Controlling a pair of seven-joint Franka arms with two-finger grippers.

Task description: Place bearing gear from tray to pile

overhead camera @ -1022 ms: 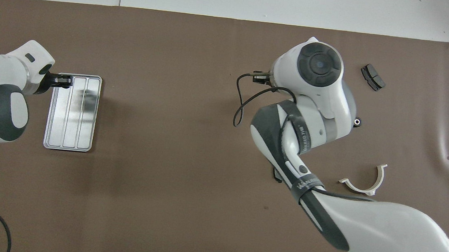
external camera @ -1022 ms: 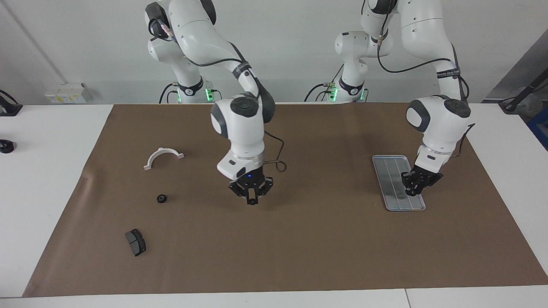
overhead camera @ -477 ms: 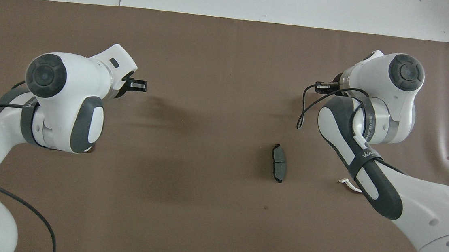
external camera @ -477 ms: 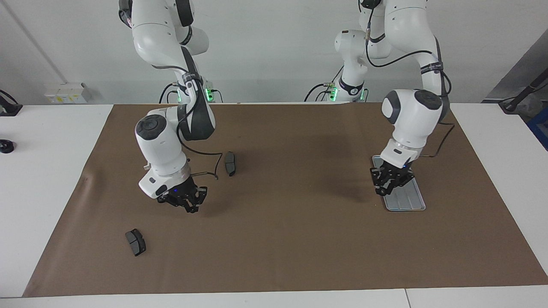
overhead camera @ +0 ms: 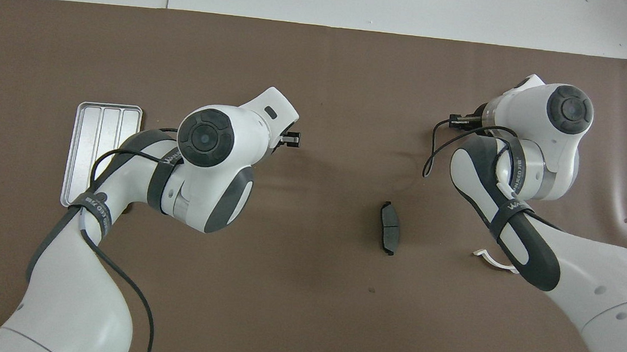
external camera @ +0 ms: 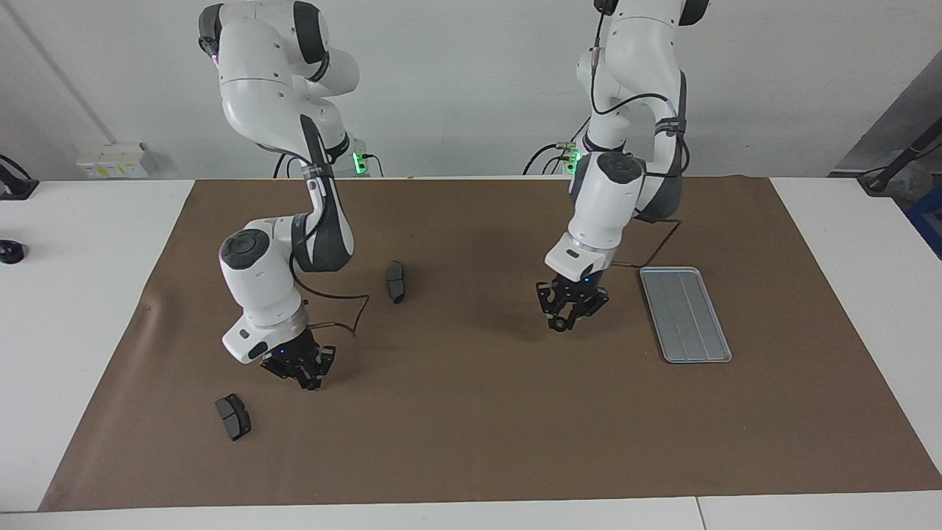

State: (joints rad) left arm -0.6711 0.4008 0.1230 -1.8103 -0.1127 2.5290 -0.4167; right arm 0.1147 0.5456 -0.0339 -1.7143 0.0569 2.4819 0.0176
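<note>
The bearing gear would fall short if my left gripper opened now, since my left gripper hangs on the tray side of the mat's middle. I should move my left gripper about 7 cm farther away from the tray and lower it about 2 cm first, then let go of the gear.
The silver tray (external camera: pixel 684 313) lies bare toward the left arm's end; it also shows in the overhead view (overhead camera: pixel 102 140). My left gripper (external camera: pixel 565 322) hangs over the bare mat beside the tray, toward the table's middle, shut on a small dark bearing gear (external camera: pixel 564 325). My right gripper (external camera: pixel 303 377) is low over the pile at the right arm's end, close to a dark brake pad (external camera: pixel 233 417). A second brake pad (external camera: pixel 396 281) lies nearer to the robots. Only a tip of the white half-ring bracket (overhead camera: pixel 489 258) shows past the right arm. The pile's black gear is hidden.
A brown mat (external camera: pixel 471 442) covers the table, white tabletop around it. A small black object (external camera: pixel 10 252) sits on the white top past the right arm's end. Cables hang loose from both wrists.
My left gripper has left the tray and moved toward the table's middle. My right gripper has moved from the middle to the pile and now hangs lower.
</note>
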